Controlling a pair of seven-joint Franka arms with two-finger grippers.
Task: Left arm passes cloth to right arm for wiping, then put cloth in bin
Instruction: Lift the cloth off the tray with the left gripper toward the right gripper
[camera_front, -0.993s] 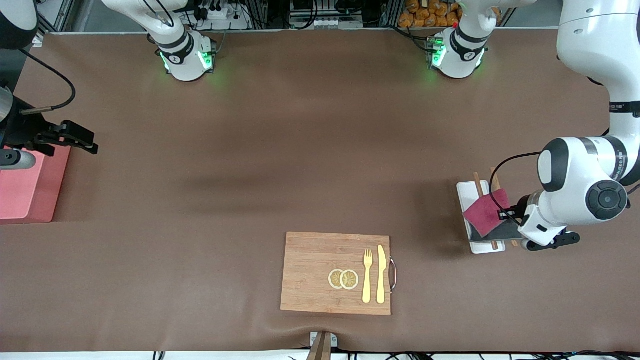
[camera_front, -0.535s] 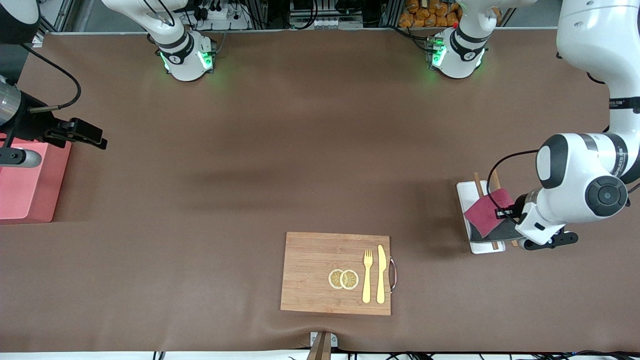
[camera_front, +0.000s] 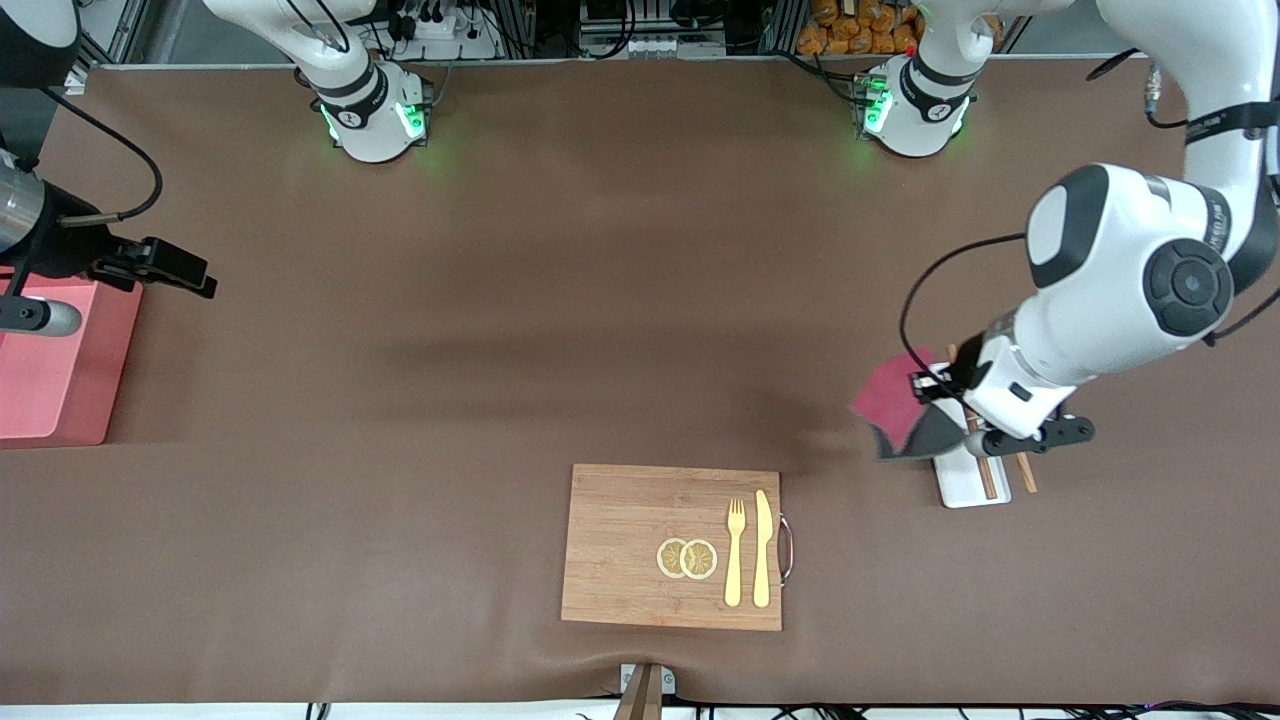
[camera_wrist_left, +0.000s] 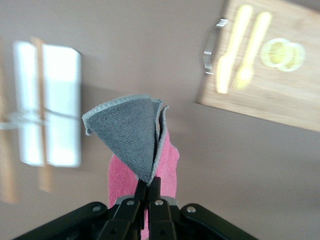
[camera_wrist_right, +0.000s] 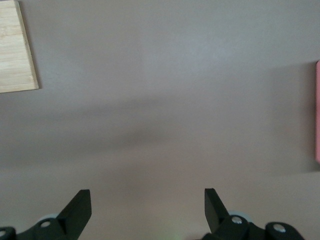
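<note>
I should next use my right gripper to grab the cloth by its bunched middle (camera_front: 906, 416) so it can wipe, and then put the cloth in the salmon-pink bin (camera_front: 55, 385).
My left gripper (camera_front: 925, 392) is shut on the cloth (camera_front: 890, 405) and holds it in the air over the table, beside the white tray (camera_front: 960, 485). The cloth hangs from one corner, crimson-magenta on one face and dark grey on the other. In the left wrist view the cloth (camera_wrist_left: 131, 134) hangs from my shut left gripper (camera_wrist_left: 148, 184). My right gripper (camera_front: 180, 272) is open and empty, over the table beside the salmon-pink bin (camera_front: 55, 385) at the right arm's end. The right wrist view shows my open right gripper (camera_wrist_right: 145, 200) over bare table, with the bin's edge (camera_wrist_right: 318, 115) at the side.
A bamboo cutting board (camera_front: 640, 540) lies near the front camera with a yellow fork (camera_front: 735, 550), a knife (camera_front: 762, 548) and lemon slices (camera_front: 688, 558). Brown chopsticks (camera_front: 985, 475) lie on the white tray. The board also shows in the left wrist view (camera_wrist_left: 280, 85).
My left gripper has lifted the cloth off the white tray and carried it toward the right arm's end of the table. My right gripper has shifted slightly away from the bin.
</note>
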